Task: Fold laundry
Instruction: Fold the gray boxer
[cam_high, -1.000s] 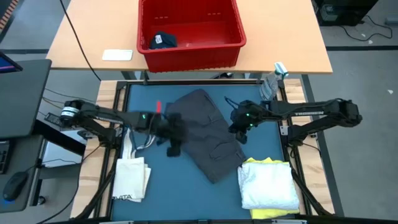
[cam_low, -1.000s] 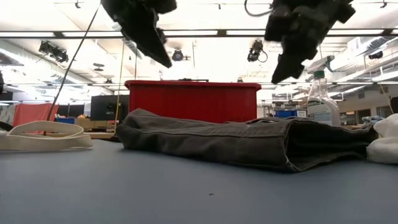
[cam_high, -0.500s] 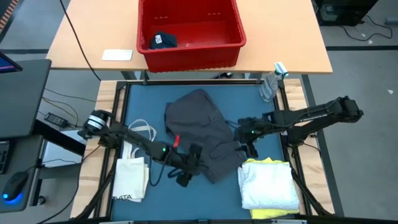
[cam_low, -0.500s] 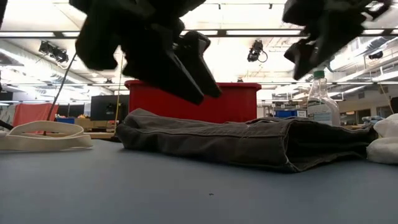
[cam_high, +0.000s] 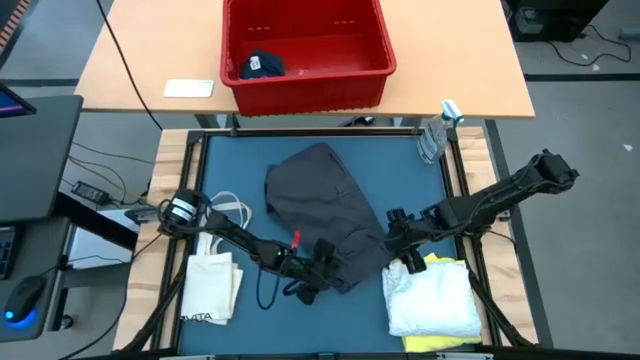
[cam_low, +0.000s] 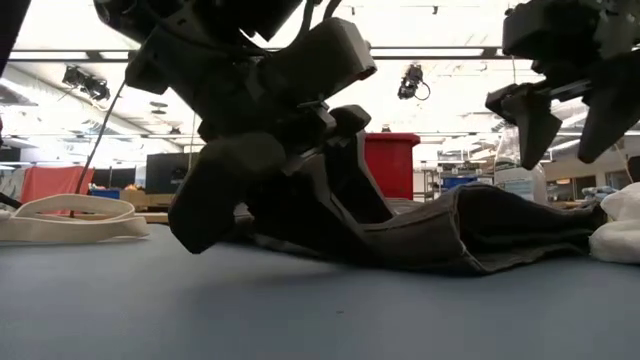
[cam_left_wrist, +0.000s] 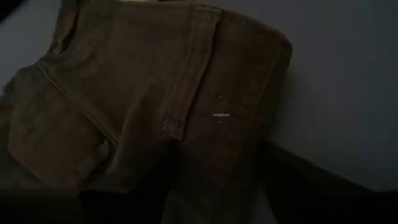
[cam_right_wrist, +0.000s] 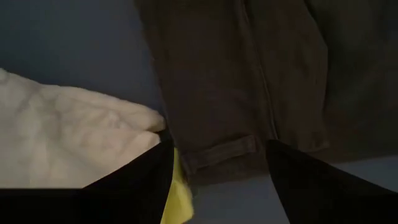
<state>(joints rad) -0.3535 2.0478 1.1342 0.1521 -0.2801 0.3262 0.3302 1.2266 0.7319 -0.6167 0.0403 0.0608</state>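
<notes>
I need to fold the dark grey garment (cam_high: 320, 205) in half, so I should grab it next by its waistband corner (cam_high: 384, 262) with my right gripper.
The large dark grey garment (cam_high: 320, 205) lies folded on the blue table top. My left gripper (cam_high: 318, 275) is down at its near end, open. In the low view one finger (cam_low: 200, 215) reaches the table and the other (cam_low: 345, 190) is at the cloth. The left wrist view shows a seamed part of the grey cloth (cam_left_wrist: 186, 106) ahead of the fingers. My right gripper (cam_high: 397, 232) hovers open above the garment's right near corner (cam_right_wrist: 224, 152), clear of it in the low view (cam_low: 565, 120). A white garment (cam_high: 430, 300) lies on a yellow one (cam_high: 440, 262) at the near right. My left gripper comes slanting down from the table's left at the grey garment's near end (cam_left_wrist: 205, 155), with its fingers apart on either side of the cloth. One of them presses on it in the low view.
A cream tote bag (cam_high: 212, 285) with looped handles lies at the near left. Beyond the table's far edge, a red bin (cam_high: 305, 60) holding a dark piece (cam_high: 262, 65) stands on a wooden table. A spray bottle (cam_high: 435, 135) stands at the far right corner.
My left gripper has gone down and toward the near edge, from beside the garment's left side to its near end, rolling and opening. My right gripper has moved toward the near edge along the garment's right side, turned and opened. The grey garment has stayed in place.
</notes>
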